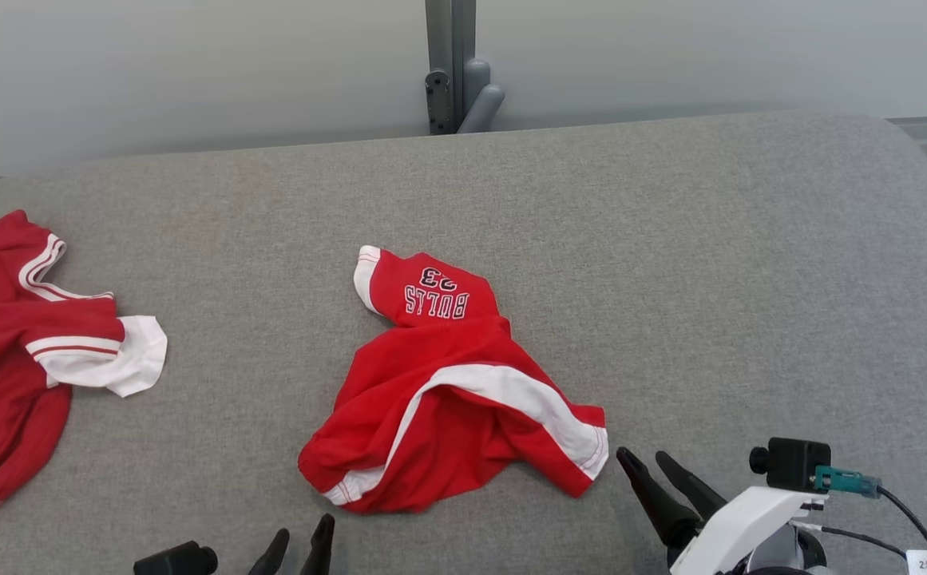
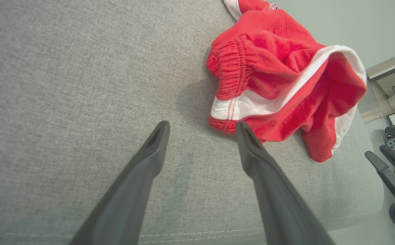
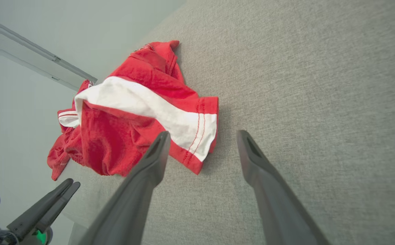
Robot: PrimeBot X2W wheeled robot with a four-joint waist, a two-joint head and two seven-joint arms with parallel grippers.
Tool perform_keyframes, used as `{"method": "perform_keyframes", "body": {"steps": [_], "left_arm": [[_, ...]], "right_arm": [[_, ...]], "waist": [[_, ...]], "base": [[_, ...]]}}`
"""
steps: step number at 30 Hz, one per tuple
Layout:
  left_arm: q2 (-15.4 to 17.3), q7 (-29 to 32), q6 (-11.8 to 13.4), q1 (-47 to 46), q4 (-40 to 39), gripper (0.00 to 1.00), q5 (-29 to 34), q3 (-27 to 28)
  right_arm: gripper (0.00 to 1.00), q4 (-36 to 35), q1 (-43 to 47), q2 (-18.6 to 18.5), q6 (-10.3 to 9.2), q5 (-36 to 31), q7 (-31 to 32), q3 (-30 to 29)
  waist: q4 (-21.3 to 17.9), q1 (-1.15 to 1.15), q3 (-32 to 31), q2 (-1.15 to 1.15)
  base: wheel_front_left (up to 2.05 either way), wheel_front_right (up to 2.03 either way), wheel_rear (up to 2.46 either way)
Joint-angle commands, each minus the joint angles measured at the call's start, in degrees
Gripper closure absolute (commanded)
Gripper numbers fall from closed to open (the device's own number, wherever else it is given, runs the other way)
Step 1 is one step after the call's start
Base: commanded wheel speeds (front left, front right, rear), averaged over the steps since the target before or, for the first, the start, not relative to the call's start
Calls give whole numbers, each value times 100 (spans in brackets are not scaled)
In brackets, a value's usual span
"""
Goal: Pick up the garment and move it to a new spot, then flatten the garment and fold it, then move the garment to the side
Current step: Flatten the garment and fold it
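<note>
I should next grab the shorts by their gathered red waistband with my left gripper to pick them up. The waistband puffs up off the surface, while the lettered leg (image 1: 438,293) lies flat.
A pair of red shorts with a white side stripe and white lettering, the garment (image 1: 447,399), lies crumpled in the middle of the grey cushioned surface (image 1: 671,279). My left gripper (image 1: 302,543) stands open just below the garment's near left corner, empty. In the left wrist view the garment (image 2: 279,81) lies beyond and right of my left gripper (image 2: 200,127). My right gripper (image 1: 645,461) is open and empty just right of the garment's near right corner. The right wrist view puts the garment (image 3: 132,115) ahead and left of my right gripper (image 3: 200,136), whose left fingertip overlaps its striped hem.
A second red and white garment (image 1: 24,351) lies at the surface's left edge. Behind the surface is a pale wall with a grey post (image 1: 451,64). The surface's near edge runs just below both grippers. Bare grey fabric spreads to the right and behind.
</note>
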Motion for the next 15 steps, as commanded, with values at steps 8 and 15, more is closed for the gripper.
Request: {"method": "perform_keyframes", "body": {"steps": [8, 15], "left_arm": [[-14, 161, -30, -521, 66, 0, -181, -225], [-32, 55, -44, -760, 309, 0, -226, -359]], "right_arm": [[0, 630, -607, -3, 0, 966, -54, 344], [0, 881, -781, -93, 0, 1326, -257, 664]], "waist": [[201, 0, 233, 0], [294, 0, 235, 0]], "base": [[0, 0, 0], [0, 0, 0]]}}
